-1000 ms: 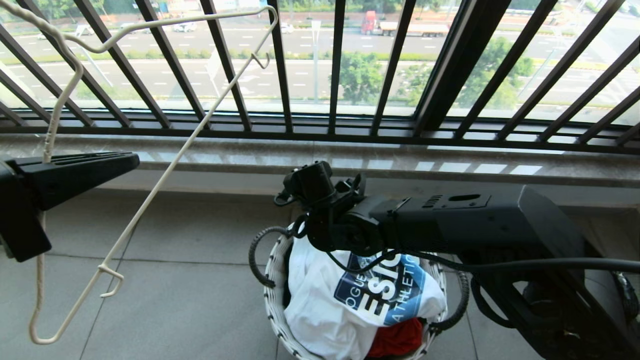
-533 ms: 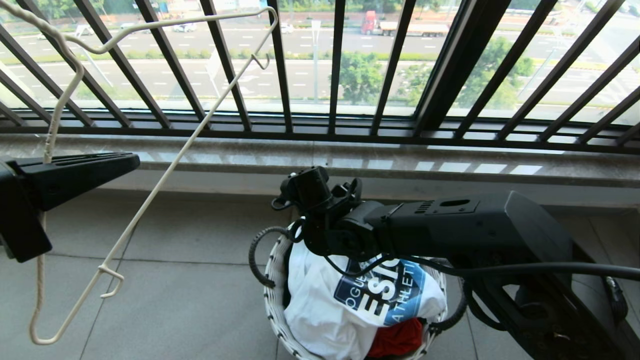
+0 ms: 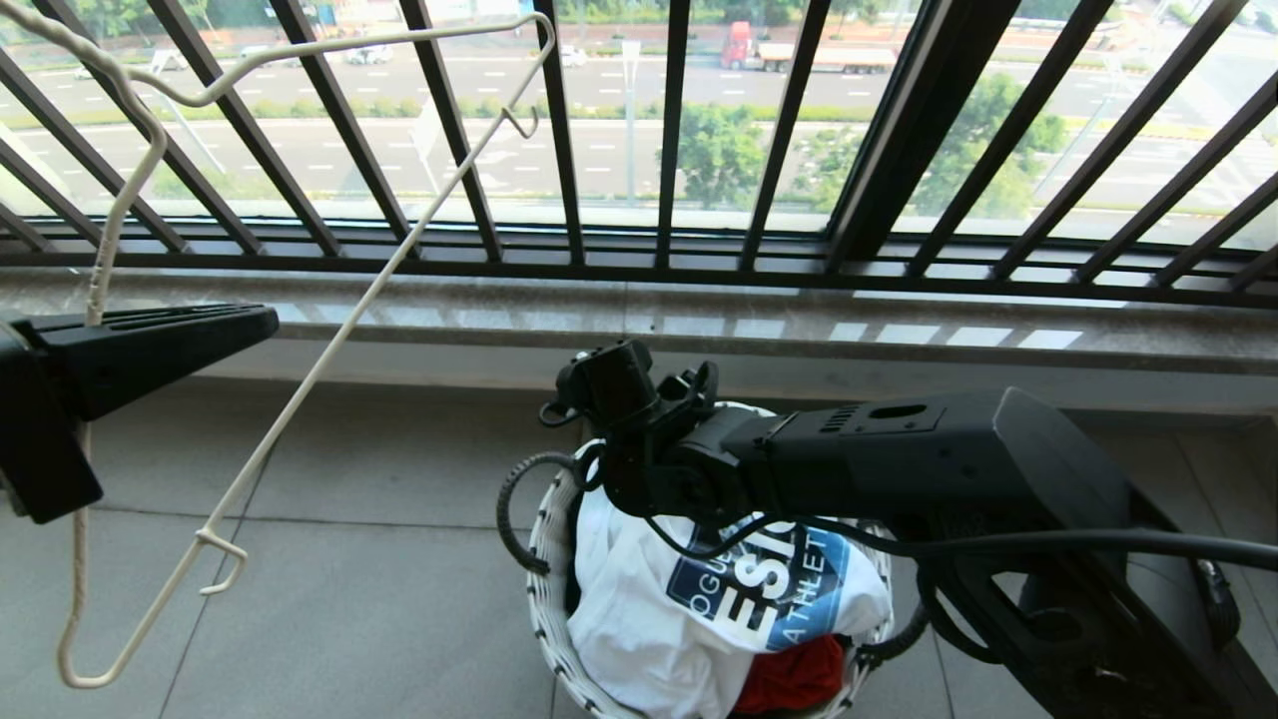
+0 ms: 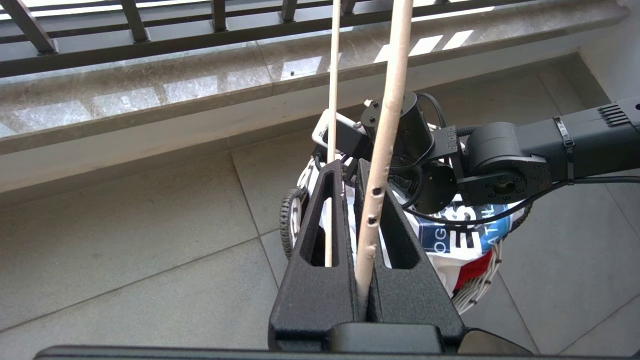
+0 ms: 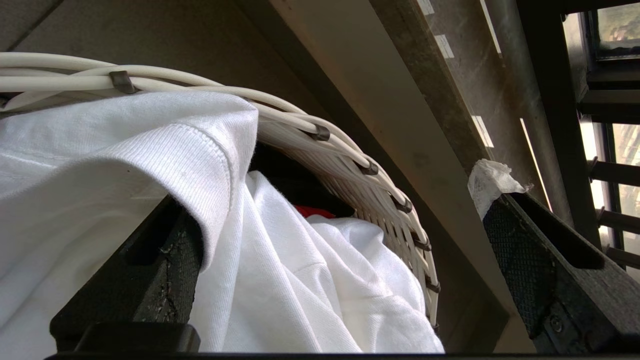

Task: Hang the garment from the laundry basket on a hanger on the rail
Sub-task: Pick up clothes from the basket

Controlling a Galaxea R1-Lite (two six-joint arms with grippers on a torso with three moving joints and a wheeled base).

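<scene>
I should grab the ribbed collar fold (image 5: 195, 159) with my right gripper next, because it stands up while the rest of the garment is bunched up in the basket.
The white garment (image 3: 649, 609) with a blue chest graphic lies bunched in the round white laundry basket (image 3: 547, 589) on the floor. My right arm's wrist (image 3: 649, 429) reaches down over the basket's far rim. My right gripper (image 5: 345, 235) is open. One finger (image 5: 165, 265) is inside the basket under a ribbed fold of the garment (image 5: 275, 280), and the other (image 5: 520, 250) is outside the rim (image 5: 350, 160). At far left my left gripper (image 3: 262, 322) is shut on the cream-white wire hanger (image 3: 329, 340), whose wire (image 4: 385, 125) rises between the fingers. The rail is out of view.
A black railing of bars (image 3: 669, 130) stands above a marble ledge (image 3: 699, 320) just behind the basket. A red cloth (image 3: 799, 674) and a black garment (image 5: 290, 180) also lie in the basket. Grey floor tiles (image 3: 379, 469) spread to the basket's left.
My right arm has sunk a little lower over the basket. The left gripper and the hanger have not moved.
</scene>
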